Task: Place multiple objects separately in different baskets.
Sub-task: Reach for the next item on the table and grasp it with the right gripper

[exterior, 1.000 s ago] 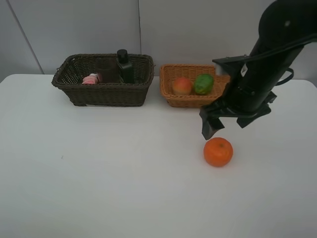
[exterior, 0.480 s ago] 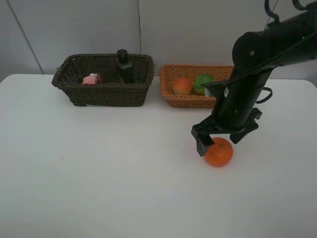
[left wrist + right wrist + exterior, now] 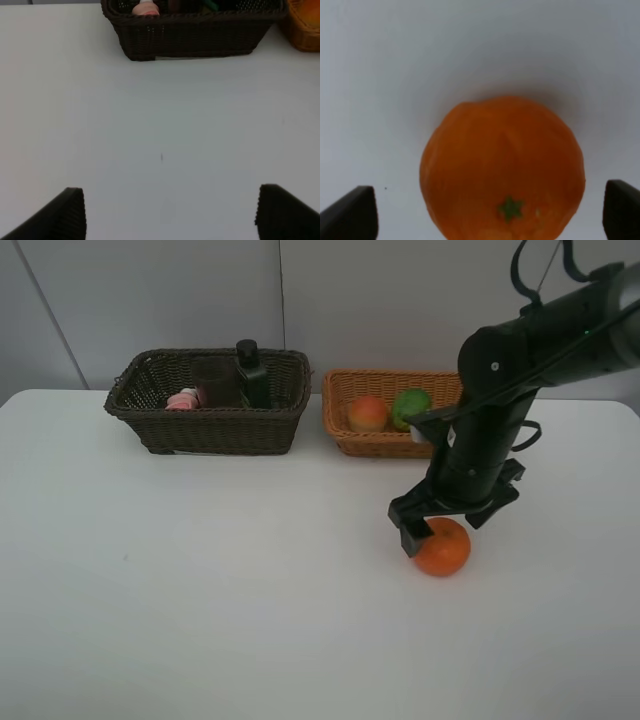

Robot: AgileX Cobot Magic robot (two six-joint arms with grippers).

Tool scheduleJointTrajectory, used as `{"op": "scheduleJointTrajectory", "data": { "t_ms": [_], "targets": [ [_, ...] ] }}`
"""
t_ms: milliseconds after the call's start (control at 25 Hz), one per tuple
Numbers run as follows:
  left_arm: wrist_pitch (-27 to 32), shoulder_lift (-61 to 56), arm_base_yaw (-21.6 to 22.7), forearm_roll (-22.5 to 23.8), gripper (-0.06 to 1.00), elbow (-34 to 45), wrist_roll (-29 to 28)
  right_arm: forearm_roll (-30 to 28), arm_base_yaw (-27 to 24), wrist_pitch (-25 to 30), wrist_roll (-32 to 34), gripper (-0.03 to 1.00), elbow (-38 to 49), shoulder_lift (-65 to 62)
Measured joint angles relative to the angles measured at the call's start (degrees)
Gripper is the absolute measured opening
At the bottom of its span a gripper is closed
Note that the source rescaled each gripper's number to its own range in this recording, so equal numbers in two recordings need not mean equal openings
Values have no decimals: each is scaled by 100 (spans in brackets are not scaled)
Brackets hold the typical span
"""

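My right gripper grabs the orange around its round body [image 3: 442, 546] next, to place the orange in a basket with the other fruit [image 3: 390, 385].
An orange [image 3: 442, 548] lies on the white table in front of the orange-tan basket [image 3: 380, 446]. That basket holds a red-orange fruit [image 3: 367, 414] and a green fruit [image 3: 410, 408]. My right gripper [image 3: 445, 530] is lowered over the orange, open, one finger on each side. The right wrist view shows the orange [image 3: 502, 167] large between the gripper's [image 3: 486, 212] spread tips, with gaps on both sides. The dark brown basket [image 3: 215, 426] holds a pink bottle [image 3: 184, 399], a dark translucent cup [image 3: 215, 382] and a black bottle [image 3: 250, 372]. My left gripper [image 3: 175, 212] hangs open over bare table.
Both baskets stand side by side along the table's back edge, near the grey wall. The left wrist view shows the dark basket [image 3: 190, 35] and a corner of the tan basket [image 3: 302, 30] well ahead of the left fingers.
My right arm has come straight down, and its open fingers now straddle the orange. The orange and the baskets have not moved.
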Motion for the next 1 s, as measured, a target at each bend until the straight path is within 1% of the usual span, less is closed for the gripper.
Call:
{"op": "scheduleJointTrajectory", "data": {
  "t_ms": [280,520,760,1000],
  "targets": [
    [0,0,0,0,89,0,0,-12,-25,-60,0,100,0,126],
    [0,0,0,0,89,0,0,-259,-63,-97,0,100,0,363],
    [0,0,0,0,89,0,0,-265,-63,-283,0,100,0,524],
    [0,0,0,0,89,0,0,-171,-63,-301,0,100,0,661]
  ]
}}
